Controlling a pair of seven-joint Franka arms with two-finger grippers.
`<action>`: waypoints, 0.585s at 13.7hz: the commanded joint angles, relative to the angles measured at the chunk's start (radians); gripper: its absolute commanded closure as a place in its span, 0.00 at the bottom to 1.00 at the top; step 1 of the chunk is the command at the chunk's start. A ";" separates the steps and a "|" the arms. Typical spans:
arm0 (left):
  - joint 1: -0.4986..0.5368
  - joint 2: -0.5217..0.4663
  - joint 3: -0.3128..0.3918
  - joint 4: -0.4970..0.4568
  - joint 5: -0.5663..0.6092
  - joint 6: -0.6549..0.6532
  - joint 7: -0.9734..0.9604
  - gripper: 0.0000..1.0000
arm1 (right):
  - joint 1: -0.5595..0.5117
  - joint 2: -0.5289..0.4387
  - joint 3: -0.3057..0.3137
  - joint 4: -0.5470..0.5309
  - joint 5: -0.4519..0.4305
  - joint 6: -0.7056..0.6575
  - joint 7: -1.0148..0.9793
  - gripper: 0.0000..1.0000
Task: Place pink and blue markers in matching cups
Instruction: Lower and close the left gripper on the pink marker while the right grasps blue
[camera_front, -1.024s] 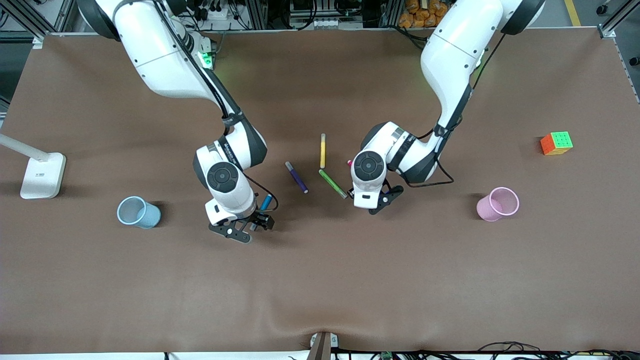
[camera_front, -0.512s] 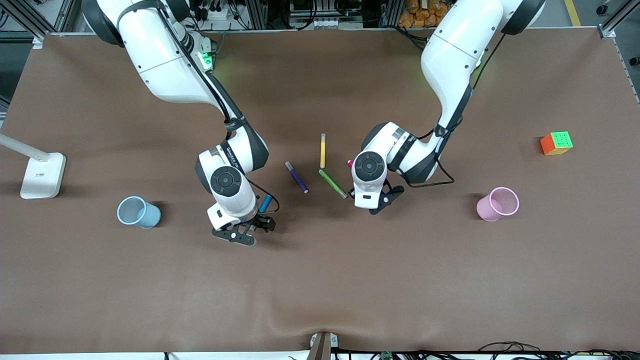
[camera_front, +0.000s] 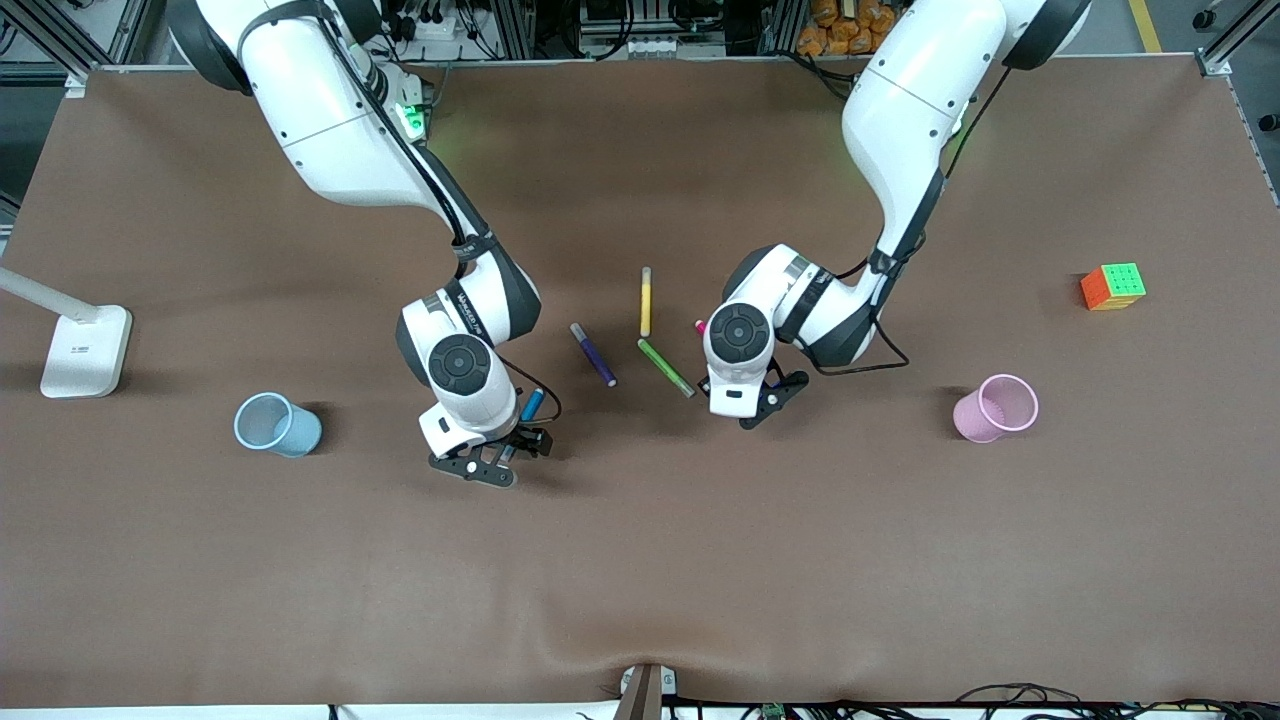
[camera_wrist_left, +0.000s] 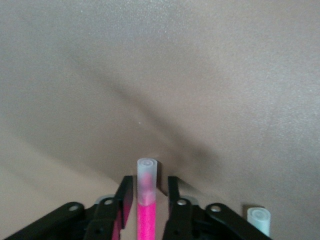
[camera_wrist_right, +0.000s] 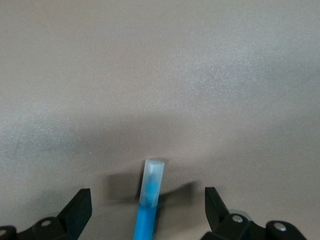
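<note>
The robot's fingers are beside the blue marker below its pale cap (camera_wrist_right: 151, 180) in the wrist view, so the right gripper should close on the marker now.
The pink marker (camera_wrist_left: 147, 210) lies between the fingers of my left gripper (camera_wrist_left: 148, 182), which is closing on it, the pale cap sticking out past the fingertips. In the front view only its pink end (camera_front: 699, 326) shows beside the left gripper (camera_front: 745, 405). My right gripper (camera_wrist_right: 147, 194) stands open, low over the blue marker (camera_wrist_right: 149, 200), one finger on each side and well apart from it. In the front view the right gripper (camera_front: 510, 450) hides part of the blue marker (camera_front: 531, 405). The blue cup (camera_front: 275, 424) stands toward the right arm's end. The pink cup (camera_front: 992, 408) stands toward the left arm's end.
Purple (camera_front: 593, 354), yellow (camera_front: 646, 302) and green (camera_front: 664, 367) pens lie between the two hands. Another pale cap end (camera_wrist_left: 258, 220) shows beside the left gripper's fingers. A colour cube (camera_front: 1113, 286) sits past the pink cup. A white lamp base (camera_front: 86, 350) stands past the blue cup.
The right hand has come down a little over the blue marker. The left gripper's fingers have closed in on the pink marker; its hand has stayed in place.
</note>
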 joint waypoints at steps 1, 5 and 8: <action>0.009 -0.009 0.000 -0.007 0.018 0.000 -0.024 1.00 | 0.006 0.007 0.002 0.009 -0.013 -0.009 0.038 0.00; 0.010 -0.030 0.003 0.016 0.021 -0.026 -0.013 1.00 | 0.009 0.009 0.002 0.008 -0.013 -0.008 0.055 0.00; 0.024 -0.061 0.032 0.027 0.088 -0.104 -0.006 1.00 | 0.009 0.009 0.002 -0.004 -0.013 0.000 0.074 0.94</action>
